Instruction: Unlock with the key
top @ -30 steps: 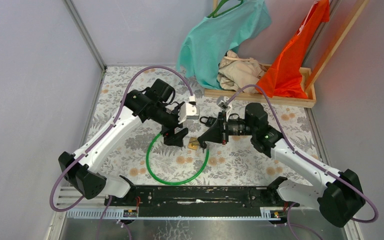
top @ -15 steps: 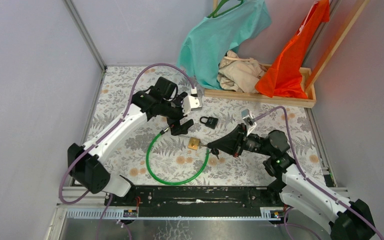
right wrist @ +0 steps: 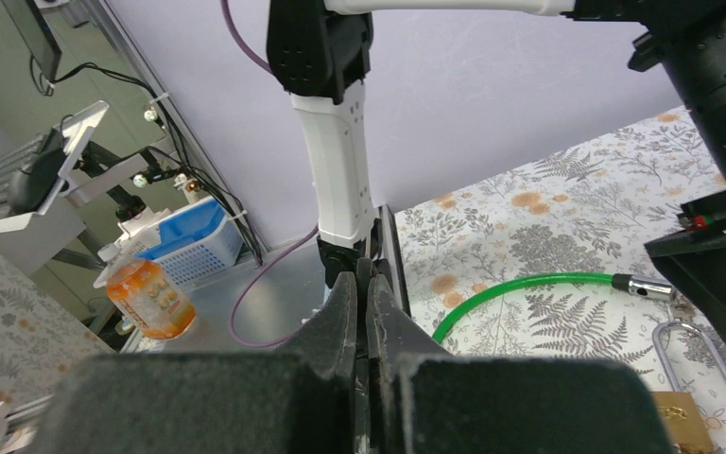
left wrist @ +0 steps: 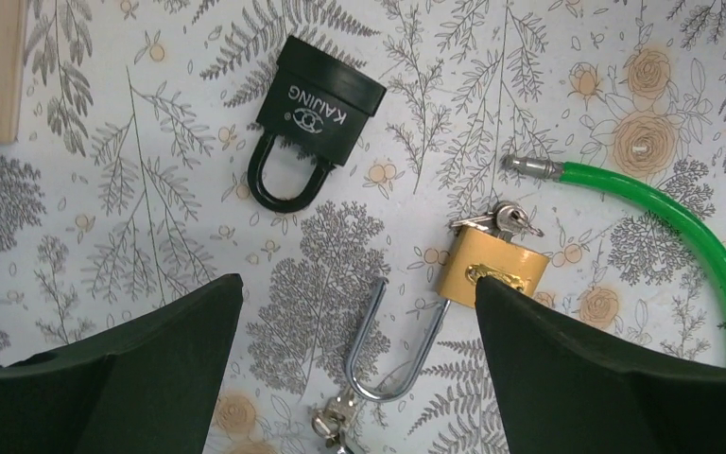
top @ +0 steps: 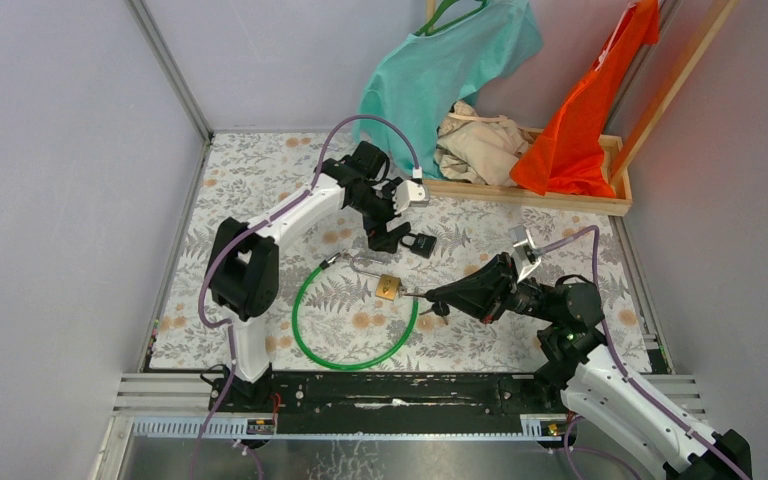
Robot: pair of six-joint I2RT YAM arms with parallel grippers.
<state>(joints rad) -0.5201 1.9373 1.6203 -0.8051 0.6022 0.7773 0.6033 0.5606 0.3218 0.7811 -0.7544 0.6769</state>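
My left gripper grabs the black padlock [left wrist: 319,102] by the narrow sides of its body next. The padlock's end opposite its shackle stays free for the key.
A brass padlock [left wrist: 492,268] lies on the flowered cloth with a key [left wrist: 508,222] in its base. Its steel shackle [left wrist: 392,355] is swung open, one leg free of the body. A green cable [top: 352,355] loops round to it, with one metal end [left wrist: 532,167] lying loose. A black padlock [left wrist: 319,102] lies shut a little further back. My left gripper [left wrist: 357,293] hangs open above the cloth between the two locks, holding nothing. My right gripper [top: 426,295] is shut just right of the brass padlock [top: 388,289], raised off the cloth, with black-headed keys held between its fingers [right wrist: 378,312].
A wooden tray [top: 520,190] with a teal shirt [top: 440,70], beige cloth and an orange garment [top: 580,120] stands at the back right. Walls close in the left and right sides. A blue basket [right wrist: 189,241] and an orange bottle [right wrist: 151,298] sit beyond the table.
The right gripper drew back to the right, away from the brass padlock, staying shut. The left arm swung back and right towards the black padlock, and its jaws opened a little wider.
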